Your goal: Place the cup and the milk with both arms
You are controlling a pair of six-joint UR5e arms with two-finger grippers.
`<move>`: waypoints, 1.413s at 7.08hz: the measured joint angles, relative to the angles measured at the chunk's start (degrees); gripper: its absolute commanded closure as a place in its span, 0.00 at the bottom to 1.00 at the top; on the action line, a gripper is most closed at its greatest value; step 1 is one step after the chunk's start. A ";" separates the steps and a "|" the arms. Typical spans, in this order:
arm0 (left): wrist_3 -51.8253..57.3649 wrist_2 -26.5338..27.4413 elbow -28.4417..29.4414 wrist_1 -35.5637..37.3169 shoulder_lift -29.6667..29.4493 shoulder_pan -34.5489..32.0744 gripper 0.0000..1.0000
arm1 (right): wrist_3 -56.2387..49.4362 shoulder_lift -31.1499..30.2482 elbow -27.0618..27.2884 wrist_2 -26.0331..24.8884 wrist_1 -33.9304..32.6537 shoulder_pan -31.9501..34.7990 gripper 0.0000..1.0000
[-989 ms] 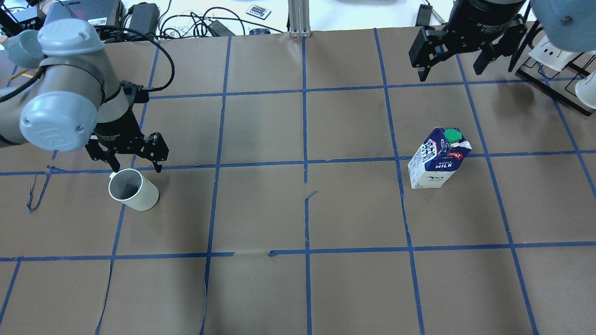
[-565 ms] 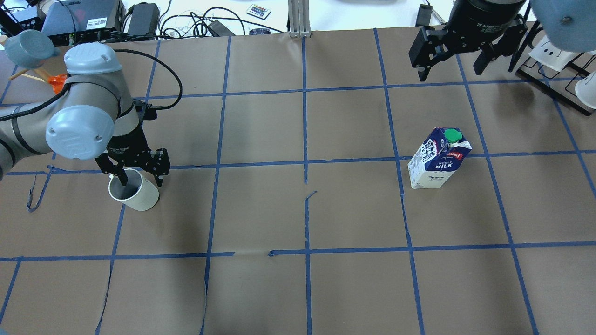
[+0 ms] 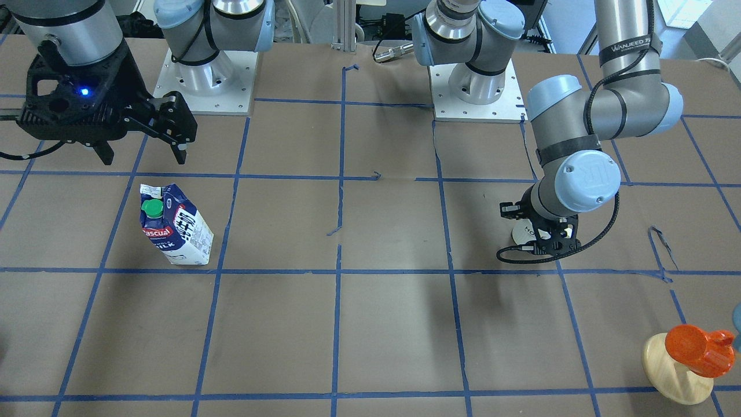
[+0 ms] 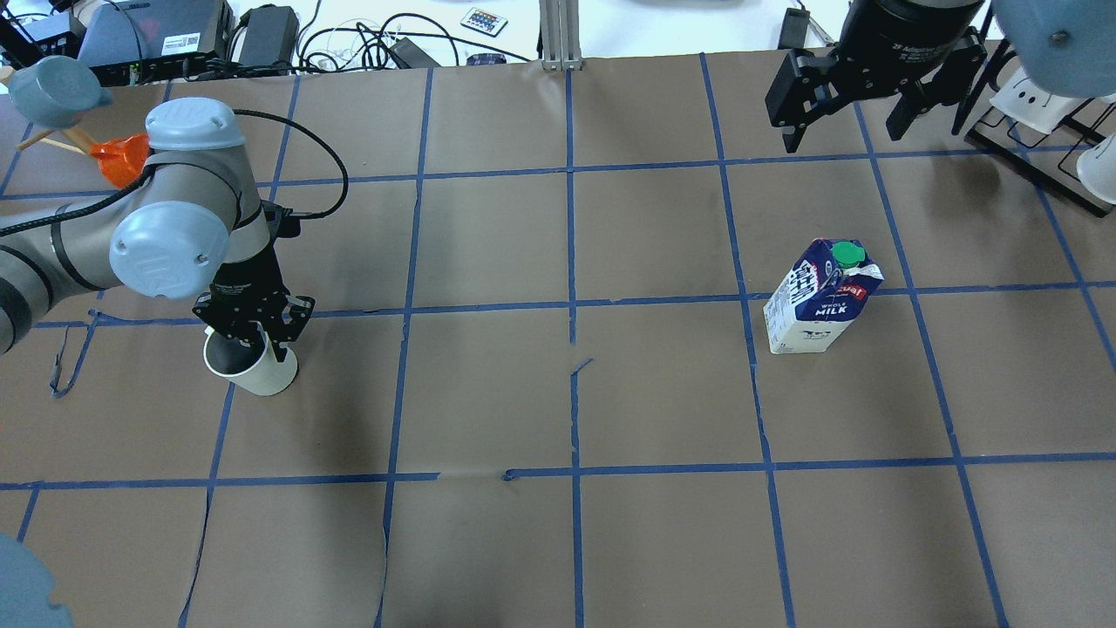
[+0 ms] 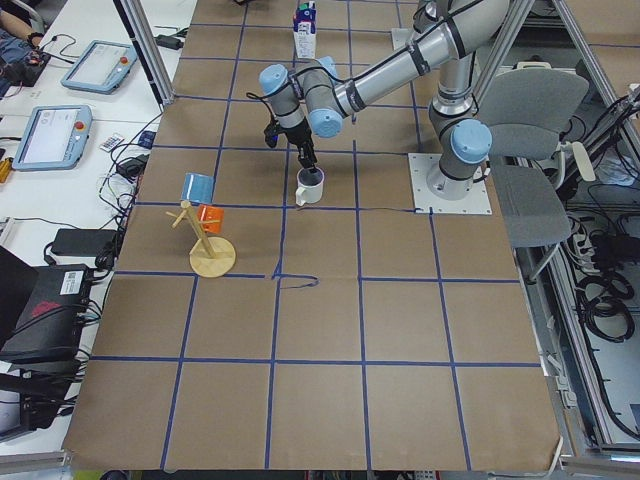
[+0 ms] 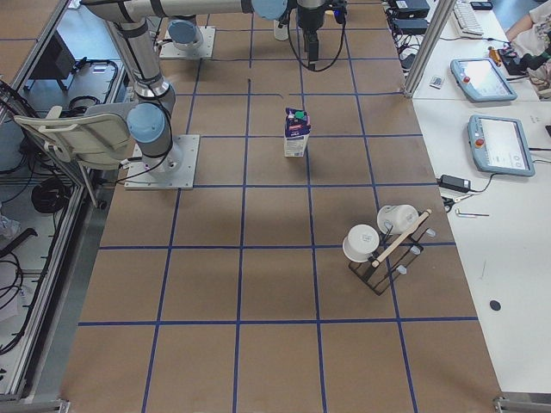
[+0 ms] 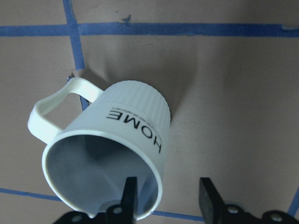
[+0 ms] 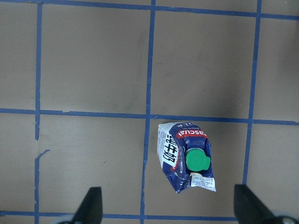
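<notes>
Next, my left gripper grabs its rim [image 7: 158, 186] to place the white cup.
The white cup [image 4: 261, 377] with "HOME" lettering [image 7: 135, 126] stands upright on the left of the brown table. It also shows in the front view [image 3: 523, 230]. My left gripper [image 4: 259, 343] is down at its rim and closing. One finger [image 7: 128, 196] is inside the cup and the other [image 7: 208, 200] is outside the wall, with a gap to it. The milk [image 4: 819, 301] stands upright on the right and also shows in the front view [image 3: 173, 231]. My right gripper [image 4: 844, 135] hangs open and empty high above the table, beyond the milk [image 8: 184, 156].
A wooden stand [image 3: 677, 365] with an orange cup [image 4: 118, 157] and a blue cup [image 4: 52, 87] is at the far left. A black rack with white cups [image 4: 1046, 131] is at the far right. Blue tape lines grid the table.
My left gripper has come down and toward the cup, and one finger now sits inside its rim. The right arm, the cup and the milk have not moved.
</notes>
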 measured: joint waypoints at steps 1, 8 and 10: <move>0.02 0.04 0.15 0.01 0.01 0.00 1.00 | 0.00 -0.01 0.04 0.00 0.00 0.00 0.00; -26.62 -11.81 7.82 -4.10 2.44 -18.98 1.00 | 0.00 -0.03 0.52 0.00 -0.06 0.00 0.00; -44.01 -15.83 8.14 0.55 0.17 -28.31 1.00 | 0.00 -0.04 0.56 0.00 -0.06 0.00 0.00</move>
